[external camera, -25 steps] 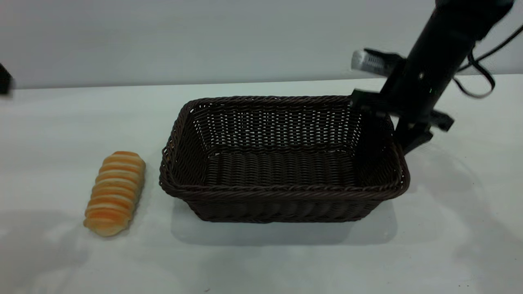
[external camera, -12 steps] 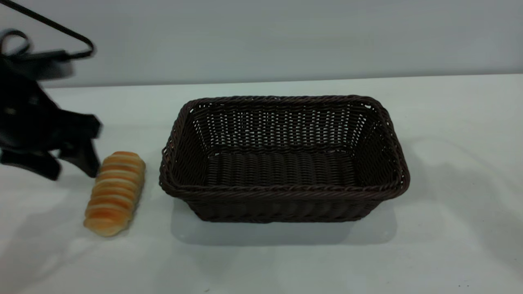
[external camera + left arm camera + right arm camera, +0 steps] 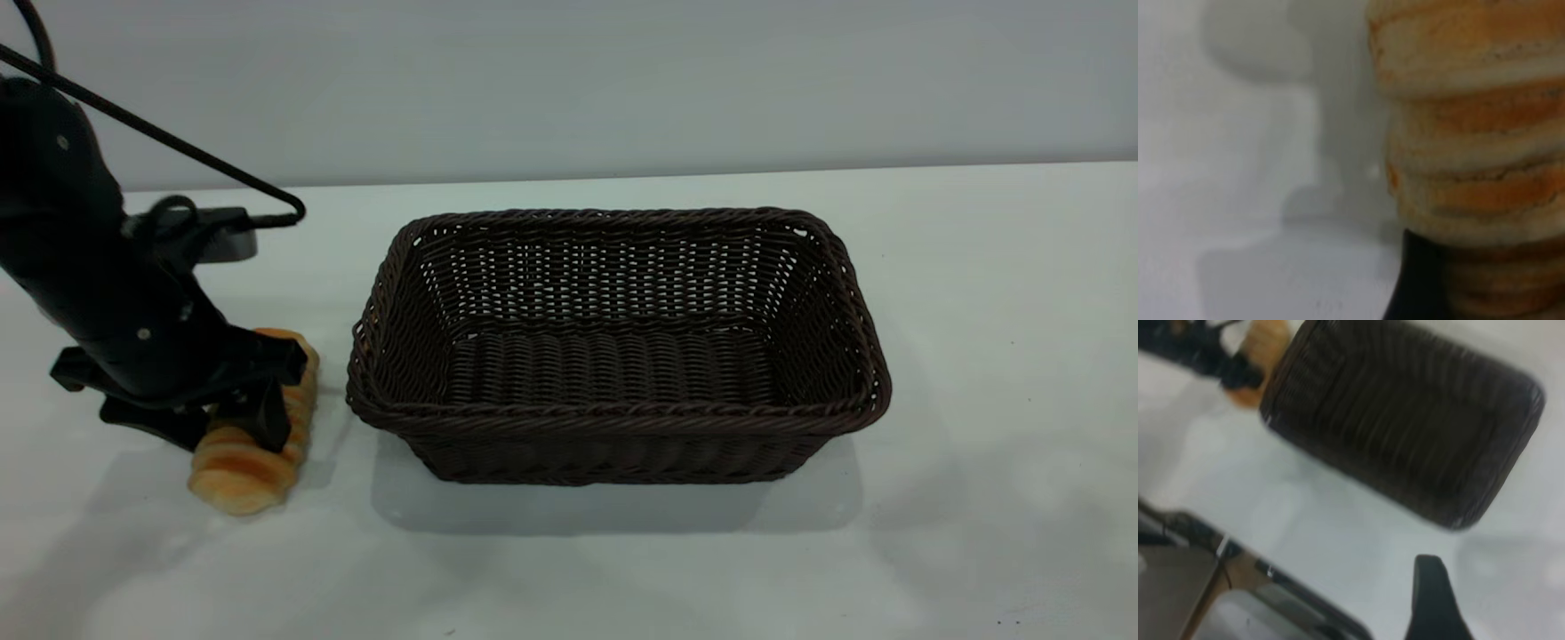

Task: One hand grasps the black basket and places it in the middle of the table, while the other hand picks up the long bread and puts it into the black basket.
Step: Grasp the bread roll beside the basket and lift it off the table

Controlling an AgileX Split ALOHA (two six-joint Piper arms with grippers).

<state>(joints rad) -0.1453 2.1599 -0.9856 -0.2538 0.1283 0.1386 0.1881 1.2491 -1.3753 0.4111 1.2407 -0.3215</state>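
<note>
My left fingers reach down beside the long bread's middle, near the white table, so I need to close my left gripper. Closing now would hold the bread.
The long bread (image 3: 240, 471), a golden-orange roll with pale ridges, lies on the white table (image 3: 978, 356) left of the black basket (image 3: 622, 413). My left gripper (image 3: 222, 427) is down over the bread's middle, open, with one finger on each side of it. The left wrist view shows the bread (image 3: 1471, 133) very close, with one dark finger (image 3: 1411, 280) beside it. The basket stands empty in the middle of the table. My right gripper (image 3: 1491, 587) is out of the exterior view, raised and pulled back, open and empty, looking down on the basket (image 3: 1405, 420) and the bread (image 3: 1261, 347).
The left arm's cable (image 3: 178, 147) loops above the table's back left. The right wrist view shows the table's edge with a dark frame and grey surface beyond it (image 3: 1238, 587). White table surface lies to the right of and in front of the basket.
The right arm let go of the basket's right end and left the exterior view. The left arm came in from the left and dropped onto the bread, which shifted slightly.
</note>
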